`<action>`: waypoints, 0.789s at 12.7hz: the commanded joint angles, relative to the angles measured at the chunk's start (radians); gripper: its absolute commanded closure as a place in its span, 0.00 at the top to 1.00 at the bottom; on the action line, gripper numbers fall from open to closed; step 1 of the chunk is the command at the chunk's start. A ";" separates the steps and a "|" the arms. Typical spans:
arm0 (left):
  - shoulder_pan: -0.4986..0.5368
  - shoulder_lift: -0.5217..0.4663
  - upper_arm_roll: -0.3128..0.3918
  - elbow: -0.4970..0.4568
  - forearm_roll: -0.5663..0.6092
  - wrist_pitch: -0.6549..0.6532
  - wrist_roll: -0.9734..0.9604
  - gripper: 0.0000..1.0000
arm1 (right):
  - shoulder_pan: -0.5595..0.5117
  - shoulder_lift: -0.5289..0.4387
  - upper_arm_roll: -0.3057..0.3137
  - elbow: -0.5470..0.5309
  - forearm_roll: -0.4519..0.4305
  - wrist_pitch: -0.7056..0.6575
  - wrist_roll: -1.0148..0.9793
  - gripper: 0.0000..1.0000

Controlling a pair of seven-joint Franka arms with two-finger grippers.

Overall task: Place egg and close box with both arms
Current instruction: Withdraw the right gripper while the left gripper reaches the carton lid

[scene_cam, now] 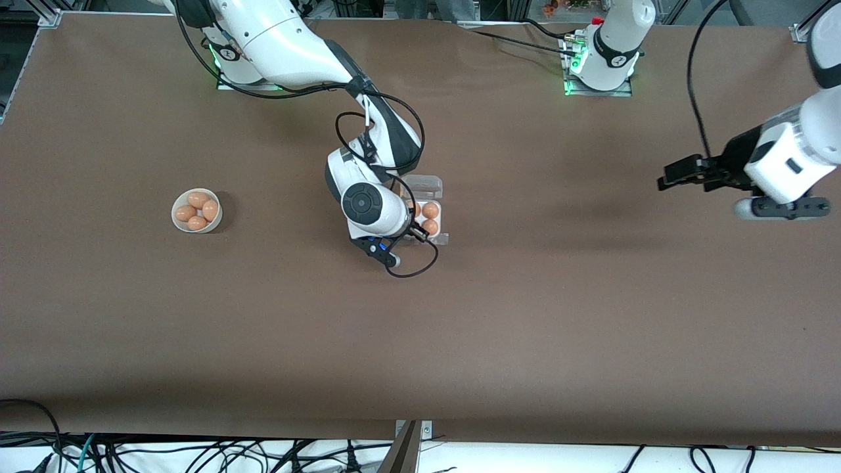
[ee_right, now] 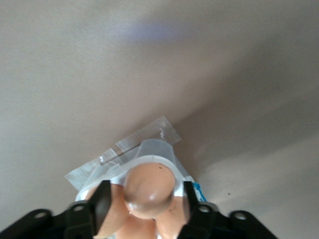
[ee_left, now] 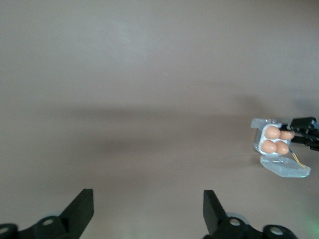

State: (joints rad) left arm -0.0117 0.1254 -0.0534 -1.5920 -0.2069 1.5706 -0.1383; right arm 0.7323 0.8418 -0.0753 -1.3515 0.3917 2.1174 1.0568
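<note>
I will next bring my left gripper, with its fingers closed, to the free edge (scene_cam: 423,177) (ee_left: 287,176) of the clear lid, so that I can close the box over the brown eggs.
The box (scene_cam: 436,218) is a white tray whose clear lid (scene_cam: 424,185) lies open on the side toward the robots' bases. It holds several brown eggs (scene_cam: 430,210). My right gripper (scene_cam: 412,230) is down over the tray's cell toward the right arm's end. In the right wrist view its open fingers (ee_right: 102,201) stand on either side of an egg (ee_right: 149,191) with a gap on each side. My left gripper (scene_cam: 667,177) is open and empty, waiting above bare table at the left arm's end. The left wrist view shows that gripper (ee_left: 148,209) and the box (ee_left: 260,142) with four eggs.
A round white bowl (scene_cam: 178,223) with several brown eggs stands toward the right arm's end of the table. The right arm's black cable (scene_cam: 420,266) loops low beside the box. Cables hang along the table edge nearest the front camera.
</note>
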 commanded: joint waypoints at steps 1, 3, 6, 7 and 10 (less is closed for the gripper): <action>-0.083 0.032 0.001 0.026 -0.017 -0.026 -0.070 0.66 | -0.002 0.010 -0.003 0.052 0.009 -0.001 -0.004 1.00; -0.132 0.051 0.001 0.024 -0.020 -0.056 -0.067 0.38 | -0.004 0.005 -0.007 0.064 0.007 -0.002 -0.006 1.00; -0.235 0.108 0.001 0.024 -0.022 -0.106 -0.093 0.20 | -0.004 -0.013 -0.050 0.080 0.009 -0.002 -0.049 1.00; -0.278 0.131 0.001 0.024 -0.022 -0.109 -0.122 0.16 | -0.014 -0.019 -0.060 0.080 0.012 -0.002 -0.116 1.00; -0.379 0.184 0.001 0.029 -0.043 -0.139 -0.190 0.12 | -0.044 -0.064 -0.105 0.071 0.003 -0.036 -0.300 1.00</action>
State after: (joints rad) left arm -0.3406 0.2720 -0.0646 -1.5928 -0.2127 1.4760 -0.2888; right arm 0.7061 0.8179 -0.1508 -1.2674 0.3915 2.1179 0.8418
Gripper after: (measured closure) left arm 0.863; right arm 0.000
